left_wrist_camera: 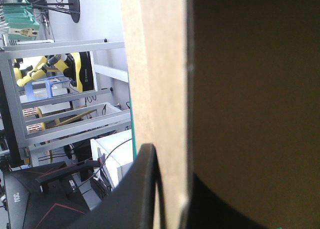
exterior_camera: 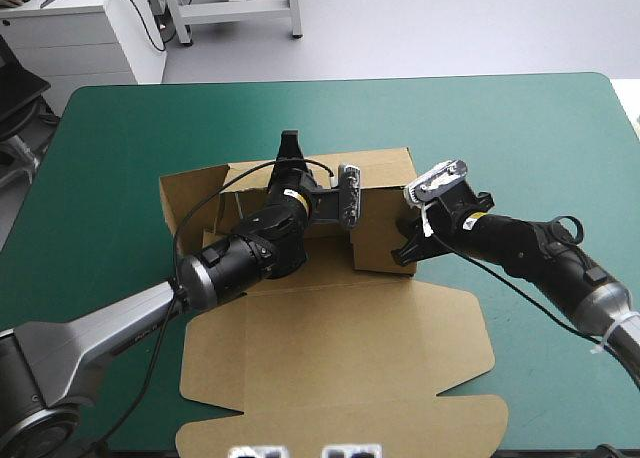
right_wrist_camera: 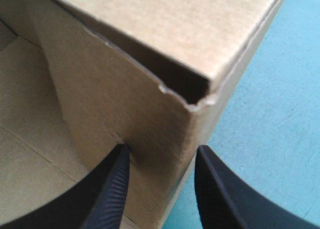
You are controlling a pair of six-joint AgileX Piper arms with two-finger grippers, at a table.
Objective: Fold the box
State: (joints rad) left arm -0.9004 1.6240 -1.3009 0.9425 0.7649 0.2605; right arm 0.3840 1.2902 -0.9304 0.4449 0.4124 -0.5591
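The flat lid (exterior_camera: 350, 343) has to stay free to fold over the box, so my right gripper will next grab the box's upright end by its folded edge (exterior_camera: 404, 206).
The brown box (exterior_camera: 340, 358) lies mid-table with its far walls raised and its lid flat toward the near edge. My left gripper (exterior_camera: 291, 148) reaches over the box's far part. In the left wrist view it (left_wrist_camera: 175, 189) is shut on the level top panel of the box's raised part (left_wrist_camera: 155, 64), one black finger on each face. My right gripper (exterior_camera: 405, 246) is at the raised part's near right corner. In the right wrist view it (right_wrist_camera: 160, 169) stands open astride that corner wall (right_wrist_camera: 150, 89): one finger is inside against the board, the other is outside with a sliver of cover showing.
The flat lid's flaps (exterior_camera: 470, 328) spread right and reach the table's near edge. A low flap (exterior_camera: 185, 193) lies at the box's left. Bare teal-green cover (exterior_camera: 540, 138) runs along the far and right sides.
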